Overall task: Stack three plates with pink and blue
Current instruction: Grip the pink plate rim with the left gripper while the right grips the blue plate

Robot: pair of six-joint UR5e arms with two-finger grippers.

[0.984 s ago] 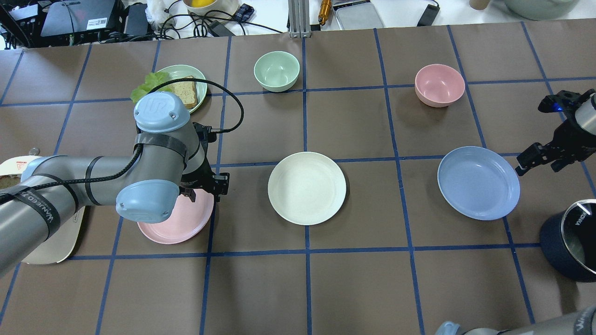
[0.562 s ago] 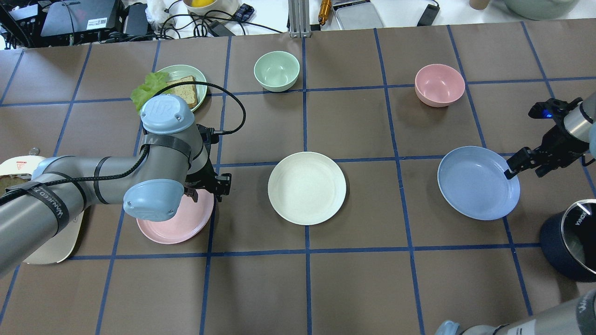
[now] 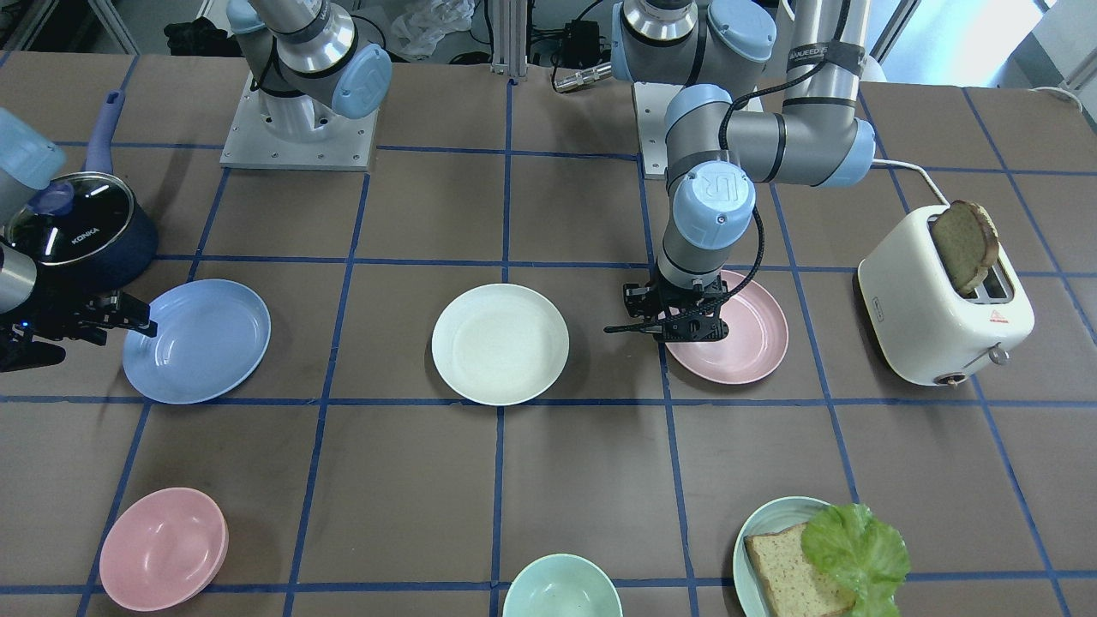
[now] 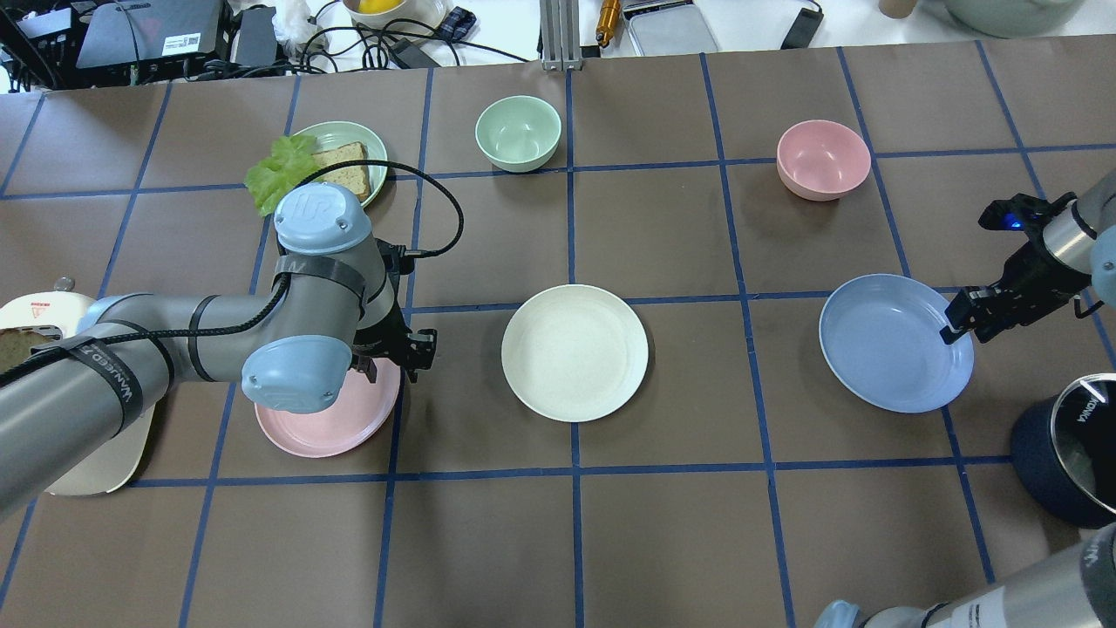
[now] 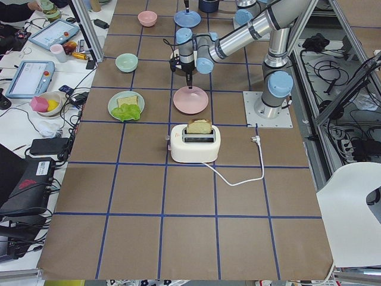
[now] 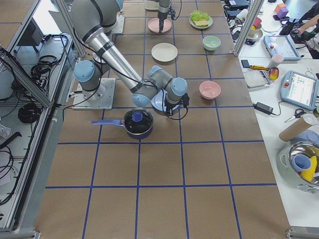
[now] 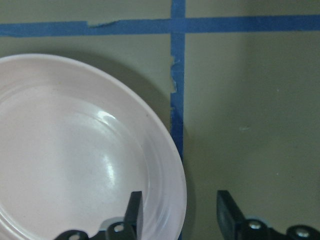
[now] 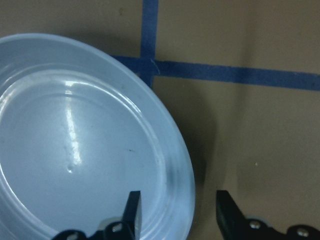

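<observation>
The blue plate [image 8: 75, 140] needs to be stacked, so my right gripper will grab the blue plate by its rim [image 8: 180, 190] next.
The pale pink plate [image 4: 327, 423] lies at the left and the cream-white plate [image 4: 575, 352] in the middle. The periwinkle blue plate [image 4: 894, 342] lies at the right. My left gripper [image 4: 410, 353] is open at the pink plate's right rim. In the left wrist view [image 7: 177, 205] one finger is over the pink plate [image 7: 75, 150] and the other is outside it. My right gripper [image 4: 959, 318] is open at the blue plate's right rim. In the right wrist view [image 8: 177, 202] it straddles the rim of the blue plate [image 8: 75, 140] the same way.
A pink bowl [image 4: 823, 159], a green bowl [image 4: 518, 132] and a teal plate with bread and lettuce [image 4: 336, 166] stand at the far side. A toaster [image 3: 943, 313] is beside my left arm. A dark pot [image 4: 1077, 445] is near my right arm.
My right gripper has moved in to the blue plate's right rim. My left arm has lowered slightly, its gripper staying at the pink plate's rim. The plates have not moved.
</observation>
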